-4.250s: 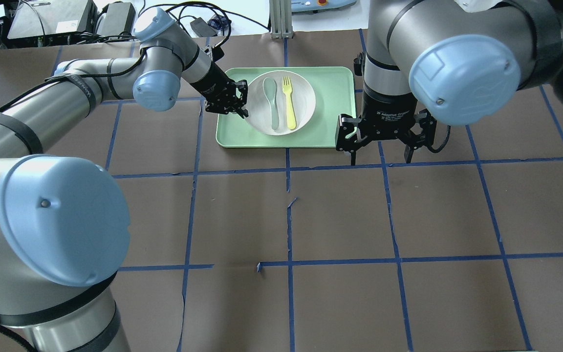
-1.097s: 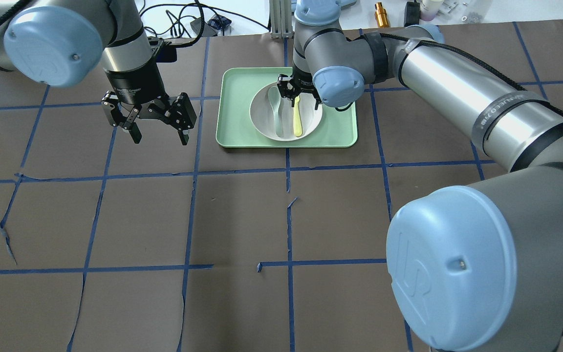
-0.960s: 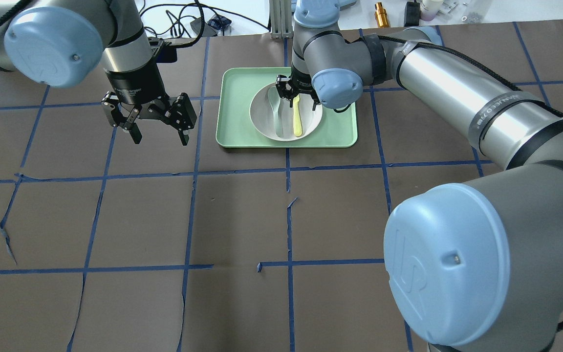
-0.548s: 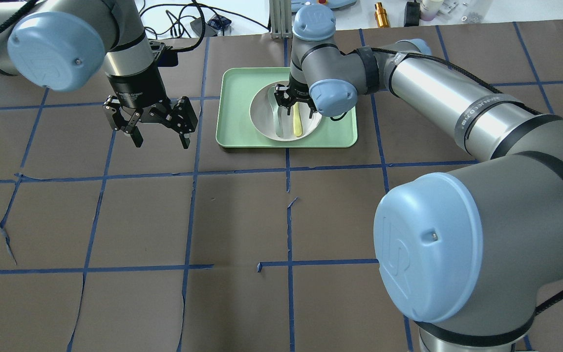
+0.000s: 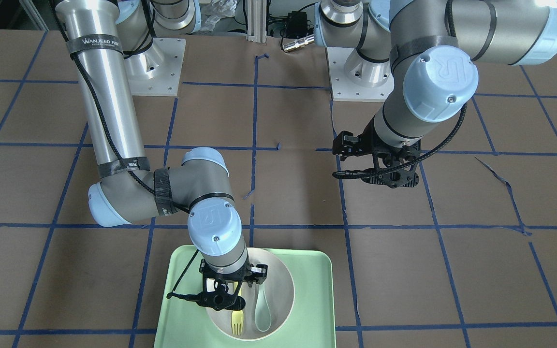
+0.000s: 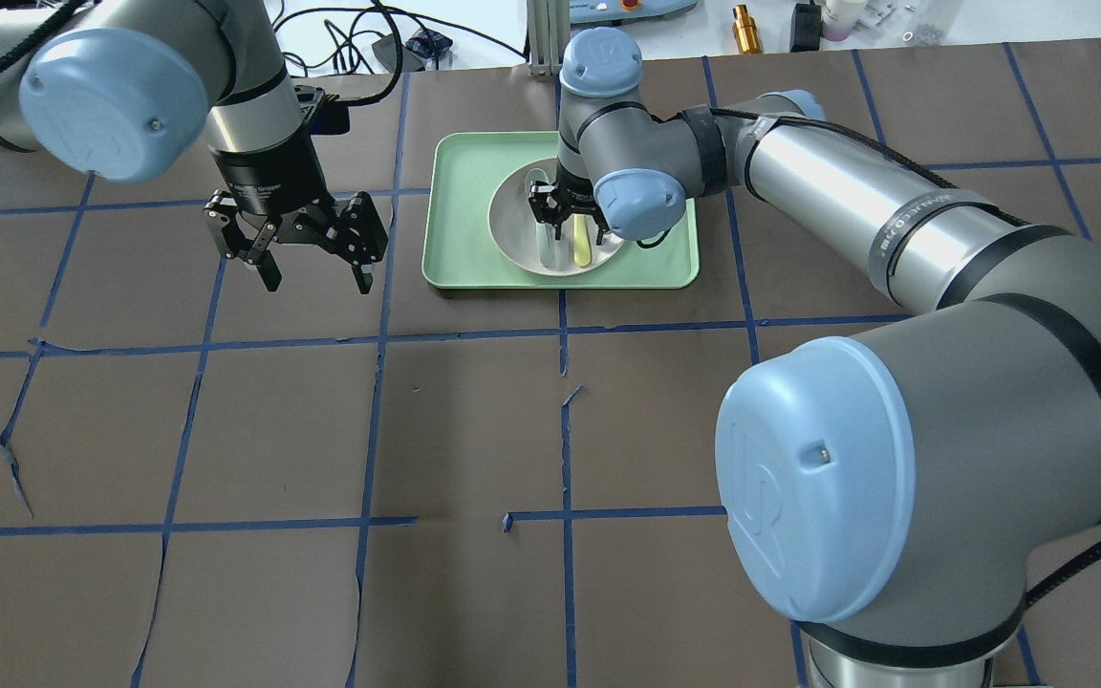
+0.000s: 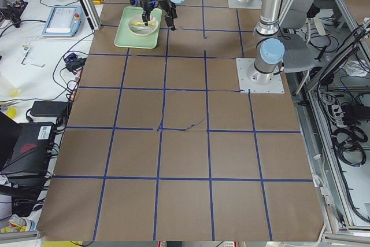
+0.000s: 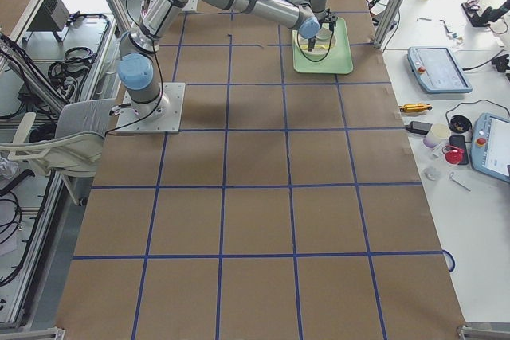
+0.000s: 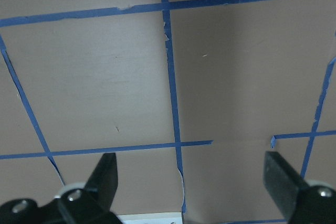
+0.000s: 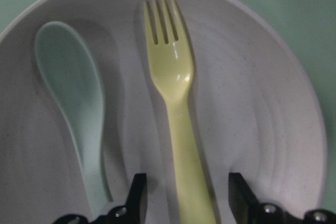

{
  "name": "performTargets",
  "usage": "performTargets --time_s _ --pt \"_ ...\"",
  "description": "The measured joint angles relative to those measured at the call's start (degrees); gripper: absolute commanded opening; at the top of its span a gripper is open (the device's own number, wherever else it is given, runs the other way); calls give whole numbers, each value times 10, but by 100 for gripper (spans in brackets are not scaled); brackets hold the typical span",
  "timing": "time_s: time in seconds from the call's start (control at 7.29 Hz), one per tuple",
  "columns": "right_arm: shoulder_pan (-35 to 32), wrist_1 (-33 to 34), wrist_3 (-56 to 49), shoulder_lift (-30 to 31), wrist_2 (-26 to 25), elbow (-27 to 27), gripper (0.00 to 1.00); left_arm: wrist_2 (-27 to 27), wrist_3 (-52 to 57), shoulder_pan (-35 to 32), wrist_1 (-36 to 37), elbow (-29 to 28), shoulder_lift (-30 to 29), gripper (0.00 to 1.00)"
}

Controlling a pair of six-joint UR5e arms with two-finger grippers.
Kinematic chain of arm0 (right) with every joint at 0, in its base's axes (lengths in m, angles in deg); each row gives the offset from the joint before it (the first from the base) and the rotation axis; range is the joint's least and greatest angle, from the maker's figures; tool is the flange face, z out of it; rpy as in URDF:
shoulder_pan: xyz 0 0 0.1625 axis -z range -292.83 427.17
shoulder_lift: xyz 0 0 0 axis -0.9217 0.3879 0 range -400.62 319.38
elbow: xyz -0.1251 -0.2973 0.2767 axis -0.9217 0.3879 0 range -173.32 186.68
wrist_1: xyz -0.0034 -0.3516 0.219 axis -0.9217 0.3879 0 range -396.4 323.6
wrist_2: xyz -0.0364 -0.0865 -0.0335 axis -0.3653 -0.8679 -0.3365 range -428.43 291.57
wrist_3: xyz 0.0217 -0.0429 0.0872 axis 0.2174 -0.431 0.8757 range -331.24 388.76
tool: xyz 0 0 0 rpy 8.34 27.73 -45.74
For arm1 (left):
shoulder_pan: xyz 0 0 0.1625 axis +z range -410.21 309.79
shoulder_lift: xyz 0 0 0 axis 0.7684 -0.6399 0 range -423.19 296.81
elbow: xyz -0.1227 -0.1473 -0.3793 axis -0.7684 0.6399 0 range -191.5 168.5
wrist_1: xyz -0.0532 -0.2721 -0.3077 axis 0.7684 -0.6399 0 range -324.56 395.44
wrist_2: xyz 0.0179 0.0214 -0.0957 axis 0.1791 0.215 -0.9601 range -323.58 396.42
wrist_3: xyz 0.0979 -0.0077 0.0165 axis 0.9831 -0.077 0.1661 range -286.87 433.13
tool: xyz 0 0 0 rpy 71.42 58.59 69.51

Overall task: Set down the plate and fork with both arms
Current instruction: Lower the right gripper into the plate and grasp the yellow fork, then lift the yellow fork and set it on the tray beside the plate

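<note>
My right gripper takes hold of the pale-yellow fork by its handle (image 10: 188,174) next, to place the fork on the mint-green tray beside the plate.
The off-white plate (image 6: 510,229) lies on the mint-green tray (image 6: 460,191). The pale-yellow fork (image 6: 581,250) and a teal spoon (image 6: 548,250) lie side by side in it. My right gripper (image 6: 565,218) is low over the plate and open. In the right wrist view its fingers (image 10: 137,198) stand on either side of the fork's (image 10: 176,103) handle, apart from it, with the spoon (image 10: 68,77) to the left. My left gripper (image 6: 314,272) hangs open and empty above the table, left of the tray. The left wrist view shows only brown table between its fingers (image 9: 107,174).
Brown table with blue tape grid lines. The tray (image 5: 312,299) sits at the far middle of the table from the robot. Cables and small items lie beyond the table's far edge. The right arm's (image 6: 837,191) long link reaches across the table's right half.
Over four seconds the left gripper has left the plate's rim and moved out left, and the right gripper has come over the plate. In the last second the right gripper lowered along the fork's handle.
</note>
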Motion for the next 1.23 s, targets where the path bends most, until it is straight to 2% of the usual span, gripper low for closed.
performTargets --time_s 0.14,0.27,0.82,1.23 --pt "0 0 -1 -2 -2 0 10 0 0 0 0 0 0 100" --pt "-1 0 -1 -3 -3 0 0 1 0 0 0 1 0 100" --pt "-2 -5 9 5 0 0 0 2 3 0 0 1 0 100" --pt "-3 -8 21 40 0 0 0 3 6 0 0 0 1 100"
